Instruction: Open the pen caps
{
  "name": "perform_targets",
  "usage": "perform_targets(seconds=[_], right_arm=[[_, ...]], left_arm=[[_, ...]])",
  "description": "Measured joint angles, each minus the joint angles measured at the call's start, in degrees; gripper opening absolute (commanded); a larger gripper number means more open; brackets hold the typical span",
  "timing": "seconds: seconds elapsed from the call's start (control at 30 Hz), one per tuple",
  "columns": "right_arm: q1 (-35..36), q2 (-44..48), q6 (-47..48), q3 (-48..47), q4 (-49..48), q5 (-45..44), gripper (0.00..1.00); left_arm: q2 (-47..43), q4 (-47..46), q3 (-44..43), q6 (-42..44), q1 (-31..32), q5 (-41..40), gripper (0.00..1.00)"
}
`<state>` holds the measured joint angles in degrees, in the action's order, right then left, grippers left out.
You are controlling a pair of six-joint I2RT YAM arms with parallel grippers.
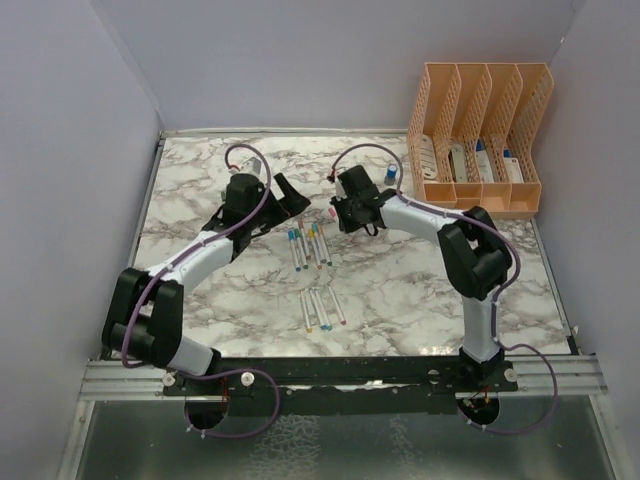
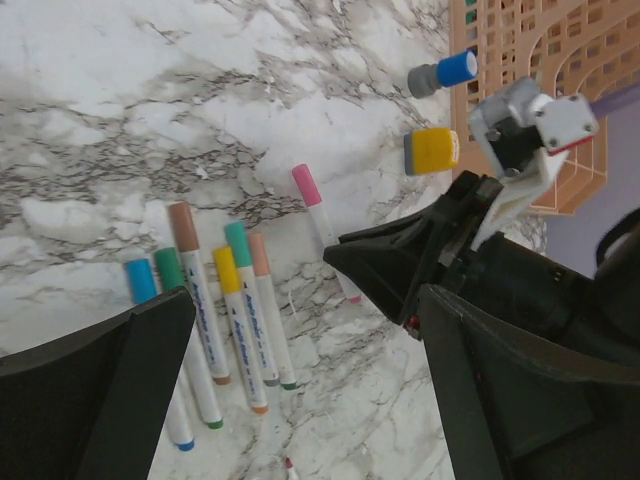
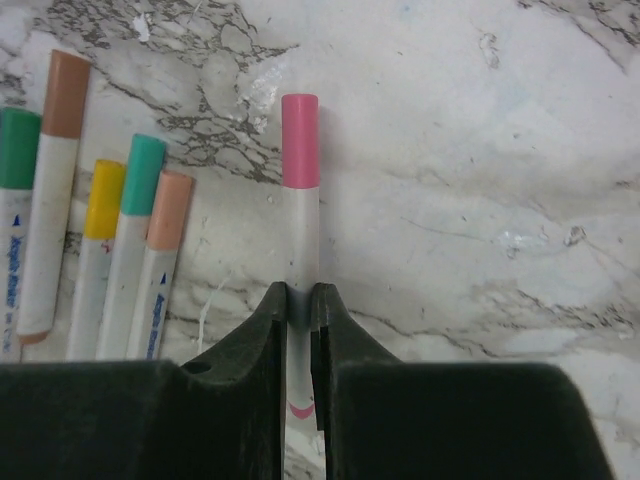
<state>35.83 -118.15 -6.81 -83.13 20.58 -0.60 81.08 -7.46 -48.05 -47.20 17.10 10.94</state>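
The robot's left gripper needs to pull the cap open next, so it should grab the pen's pink cap (image 1: 332,212) (image 2: 307,185) and leave the pen's white body to the right gripper.
A pink-capped pen (image 3: 301,235) lies on the marble table, its pink cap (image 3: 300,140) pointing away from my right gripper (image 3: 300,300), which is shut on the white barrel. In the left wrist view the same pen (image 2: 322,222) runs under the right gripper's black fingers (image 2: 410,255). To its left lie several capped pens (image 2: 230,300) side by side, with brown, teal, yellow, green, blue and peach caps. My left gripper (image 2: 310,400) hangs open well above the table beside them, holding nothing. From above, the left gripper (image 1: 290,197) and the right gripper (image 1: 342,214) face each other over the pens (image 1: 308,243).
A peach file divider rack (image 1: 480,130) stands at the back right. A stubby blue bottle (image 2: 445,72) and an orange one (image 2: 432,150) lie near its base. Several more pens (image 1: 322,308) lie closer to the arm bases. Walls enclose the table on three sides.
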Motion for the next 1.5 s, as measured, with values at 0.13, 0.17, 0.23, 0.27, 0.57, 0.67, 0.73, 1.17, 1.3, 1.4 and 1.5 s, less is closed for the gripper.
perform_targets(seconds=[0.13,0.17,0.23,0.27,0.57,0.67,0.73,1.17,1.3,1.4,1.5], right_arm=[[-0.28,6.25,-0.28,3.76,-0.46,0.11,0.01],[-0.28,8.41,-0.48,4.5,-0.98,0.52,0.01],[-0.28,11.45,-0.57,5.03,-1.31,0.96,0.01],[-0.28,13.4,-0.74,5.66,-2.29,1.68,0.01],[-0.28,19.78,-2.69,8.83,-4.39,8.44,0.01],[-0.28,20.02,-3.15,9.77,-4.42,9.99,0.01],[-0.28,20.24,-3.41,10.51,-4.37,10.84,0.01],[-0.28,23.78,-3.87,13.27,-6.82,14.49,0.01],[-0.26,23.8,-3.93,13.51,-7.58,15.32,0.01],[-0.26,23.8,-4.0,13.92,-7.91,15.56,0.01],[-0.26,23.8,-4.07,14.23,-8.17,15.74,0.01]], left_arm=[[5.07,-1.88,-2.62,-1.55,3.76,-0.33,0.95],[6.4,-2.32,-3.23,-2.01,4.42,-0.37,0.95],[8.33,-2.97,-4.24,-2.64,5.27,-0.48,0.94],[9.51,-3.32,-4.92,-3.06,5.73,-0.48,0.94],[14.29,-5.42,-9.49,-5.2,7.82,-0.94,0.92],[14.62,-6.14,-10.16,-5.84,8.31,-1.03,0.91],[14.75,-6.54,-10.49,-6.12,8.55,-1.09,0.88],[15.39,-9.62,-10.6,-7.85,10.25,-1.09,0.52],[15.39,-10.16,-10.6,-8.13,10.51,-1.09,0.37],[15.39,-10.25,-10.6,-8.31,10.54,-1.11,0.27],[15.39,-10.54,-10.6,-8.5,10.69,-1.11,0.21]])
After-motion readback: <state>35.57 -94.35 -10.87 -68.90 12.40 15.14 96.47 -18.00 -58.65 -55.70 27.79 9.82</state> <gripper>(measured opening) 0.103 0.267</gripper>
